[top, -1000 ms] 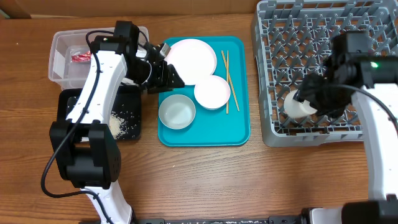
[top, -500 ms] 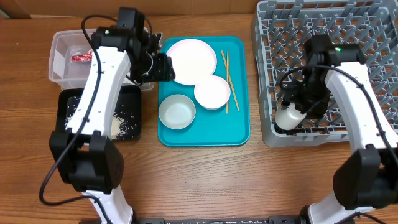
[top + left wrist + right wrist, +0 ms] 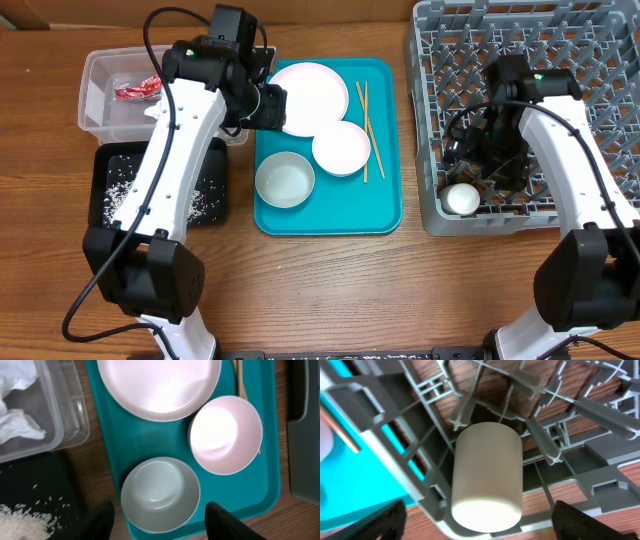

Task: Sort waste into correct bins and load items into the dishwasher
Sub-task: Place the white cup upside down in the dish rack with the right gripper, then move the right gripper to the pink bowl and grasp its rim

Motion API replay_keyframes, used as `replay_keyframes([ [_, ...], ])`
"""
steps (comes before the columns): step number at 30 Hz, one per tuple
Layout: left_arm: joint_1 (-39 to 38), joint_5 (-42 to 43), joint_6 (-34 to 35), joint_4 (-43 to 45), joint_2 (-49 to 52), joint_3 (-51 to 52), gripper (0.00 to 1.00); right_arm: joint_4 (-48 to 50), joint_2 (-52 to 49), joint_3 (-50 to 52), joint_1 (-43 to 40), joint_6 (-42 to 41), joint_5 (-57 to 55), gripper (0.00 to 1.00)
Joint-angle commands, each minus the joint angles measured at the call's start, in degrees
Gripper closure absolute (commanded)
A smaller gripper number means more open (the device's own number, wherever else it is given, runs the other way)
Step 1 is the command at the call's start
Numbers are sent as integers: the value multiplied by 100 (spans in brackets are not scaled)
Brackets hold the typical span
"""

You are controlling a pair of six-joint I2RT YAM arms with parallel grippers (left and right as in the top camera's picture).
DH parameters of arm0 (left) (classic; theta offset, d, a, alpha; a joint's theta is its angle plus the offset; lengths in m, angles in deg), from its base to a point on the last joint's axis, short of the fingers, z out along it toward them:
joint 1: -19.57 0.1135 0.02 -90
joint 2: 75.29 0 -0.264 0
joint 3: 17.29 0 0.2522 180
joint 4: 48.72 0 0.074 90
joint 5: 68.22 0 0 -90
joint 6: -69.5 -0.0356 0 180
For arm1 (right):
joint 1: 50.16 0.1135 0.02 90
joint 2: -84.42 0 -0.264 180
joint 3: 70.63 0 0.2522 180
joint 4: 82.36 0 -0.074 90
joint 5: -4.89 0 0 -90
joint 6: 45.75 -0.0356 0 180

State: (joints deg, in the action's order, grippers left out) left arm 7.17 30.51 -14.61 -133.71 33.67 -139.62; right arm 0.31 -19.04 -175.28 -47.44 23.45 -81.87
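My right gripper is to grab the second bowl's rim on the side facing the rack, so the bowl's body stays free to load on edge among the pegs.
The small white cup (image 3: 461, 198) stands in the grey dish rack (image 3: 520, 60) at its front left corner, also in the right wrist view (image 3: 487, 475). My right gripper (image 3: 485, 527) is open, its fingers apart on either side of the cup. My left gripper (image 3: 160, 527) is open above the teal tray, over the near white bowl (image 3: 160, 492). The second bowl (image 3: 342, 148), the pale plate (image 3: 310, 92) and the chopsticks (image 3: 368, 130) lie on that tray. The red wrapper (image 3: 135, 90) and napkins (image 3: 17, 405) are in the clear tub (image 3: 100, 70). Rice (image 3: 120, 190) lies in the black tray (image 3: 215, 160).
The teal tray (image 3: 385, 215) sits mid-table between the bins and the rack. The rack's upright pegs (image 3: 540, 440) crowd close round the cup. Bare wooden table (image 3: 330, 290) runs along the front.
My right gripper has opened and let the cup go; it now stands in the rack. My left arm has risen a little, still reaching across the black tray.
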Motion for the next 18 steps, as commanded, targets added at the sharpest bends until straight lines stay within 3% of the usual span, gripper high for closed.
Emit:
replay_keyframes([
  [1,7,-195,55,-144,-111,-485,41,33,57,-669,39,173,428,10],
  [5,11,-439,59,-361,-111,-1032,41,332,57,-1137,284,168,857,15],
  [7,11,-612,59,-393,-111,-1252,41,664,57,-1145,509,125,984,24],
  [10,11,-1038,57,-352,-111,-1397,38,1274,22,-1049,994,-105,977,29],
  [13,13,-1412,63,-365,-107,-1390,34,1770,-63,-872,1521,-621,756,31],
  [18,129,-1709,726,-393,-107,-1379,34,2087,-380,-647,2052,-1419,216,34],
])
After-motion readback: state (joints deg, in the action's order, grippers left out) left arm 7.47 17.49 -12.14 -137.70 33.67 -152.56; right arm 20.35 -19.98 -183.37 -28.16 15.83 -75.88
